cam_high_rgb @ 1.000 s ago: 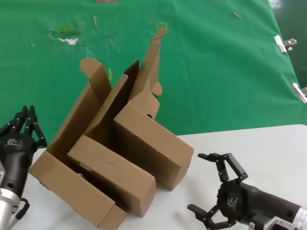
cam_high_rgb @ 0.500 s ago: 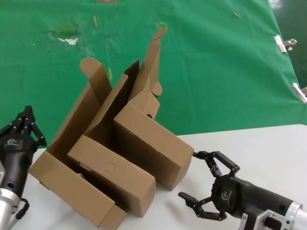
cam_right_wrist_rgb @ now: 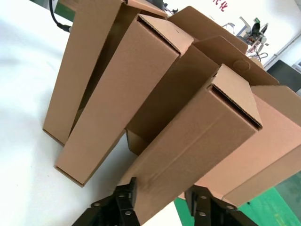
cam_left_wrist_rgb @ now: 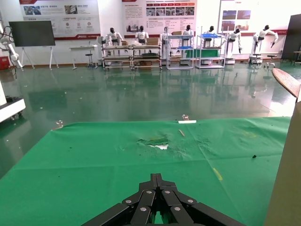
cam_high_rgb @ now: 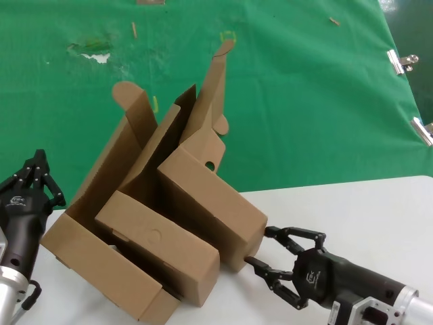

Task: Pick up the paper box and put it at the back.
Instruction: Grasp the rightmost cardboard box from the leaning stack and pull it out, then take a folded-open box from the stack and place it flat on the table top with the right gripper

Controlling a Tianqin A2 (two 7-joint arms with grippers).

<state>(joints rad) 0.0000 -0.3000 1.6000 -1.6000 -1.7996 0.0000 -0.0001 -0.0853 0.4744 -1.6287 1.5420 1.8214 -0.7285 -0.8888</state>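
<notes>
The right gripper grabs the box across its narrow side at the box's loose end (cam_high_rgb: 252, 229) (cam_right_wrist_rgb: 157, 188) next. The paper box's broad side spreads wider than the fingers.
The paper box (cam_high_rgb: 211, 203) is the rightmost of three brown cardboard boxes that lean together; it has a small round hole in its side wall and its lid stands up over the green cloth at the back (cam_high_rgb: 311, 101). My right gripper (cam_high_rgb: 259, 246) is open, with its fingers on either side of the box's near lower end. In the right wrist view the box (cam_right_wrist_rgb: 188, 155) fills the gap between the right gripper's (cam_right_wrist_rgb: 162, 202) fingers; one finger (cam_right_wrist_rgb: 126, 197) touches it. My left gripper (cam_high_rgb: 37, 166) is shut and idle at the far left, apart from the boxes; its closed tips (cam_left_wrist_rgb: 156, 178) point over the cloth.
Two similar boxes (cam_high_rgb: 155, 247) (cam_high_rgb: 101, 267) lean against the paper box's left side on the white table (cam_high_rgb: 365, 210). The cloth has a torn whitish patch (cam_high_rgb: 95, 51) and tape scraps. Metal clips (cam_high_rgb: 400, 61) hold its right edge.
My right gripper has moved left to the paper box, and its fingers now straddle the box's near end. The box has shifted slightly left. The left arm is still.
</notes>
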